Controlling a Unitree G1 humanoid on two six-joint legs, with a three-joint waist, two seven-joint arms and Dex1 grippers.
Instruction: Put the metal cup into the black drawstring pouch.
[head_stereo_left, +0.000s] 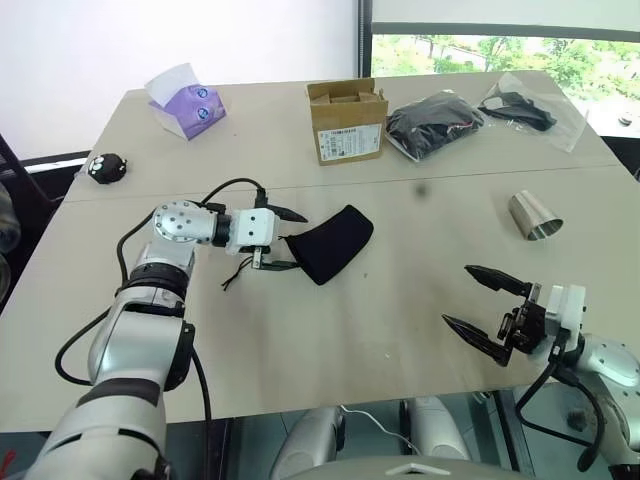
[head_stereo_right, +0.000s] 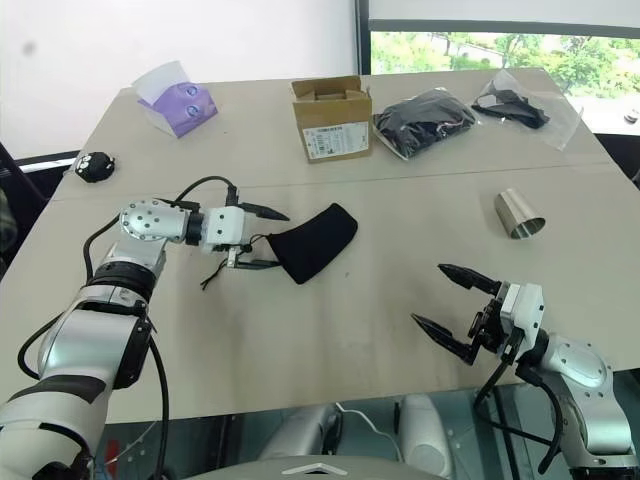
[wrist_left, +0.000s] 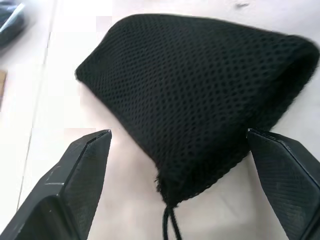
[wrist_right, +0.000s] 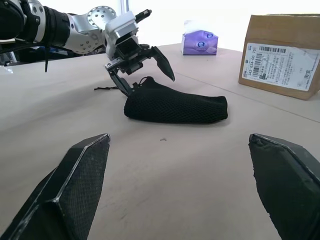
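Observation:
My fingers reach down astride the corner (head_stereo_left: 294, 243) (wrist_left: 174, 189) with the cord, close to the tabletop, and closing now would catch the black drawstring pouch. It is time for my left gripper to close.
The black drawstring pouch (head_stereo_left: 337, 243) lies flat on the table left of centre, its gathered neck and cord toward my left arm. My left gripper (head_stereo_left: 299, 240) is open, one finger on each side of the neck end, as the left wrist view shows with the pouch (wrist_left: 200, 90) between the fingers (wrist_left: 75, 185). The metal cup (head_stereo_left: 533, 217) lies on its side at the right of the table, rim toward me. My right gripper (head_stereo_left: 458, 296) is open and empty near the front right edge, well short of the cup; its wrist view looks over at the pouch (wrist_right: 175, 107).
A cardboard box (head_stereo_left: 347, 122) stands at the back centre, with a purple tissue pack (head_stereo_left: 187, 103) to its left. Two clear bags of black fabric (head_stereo_left: 433, 122) (head_stereo_left: 528, 108) lie at the back right. At the left edge sits a small black round lump (head_stereo_left: 105, 167).

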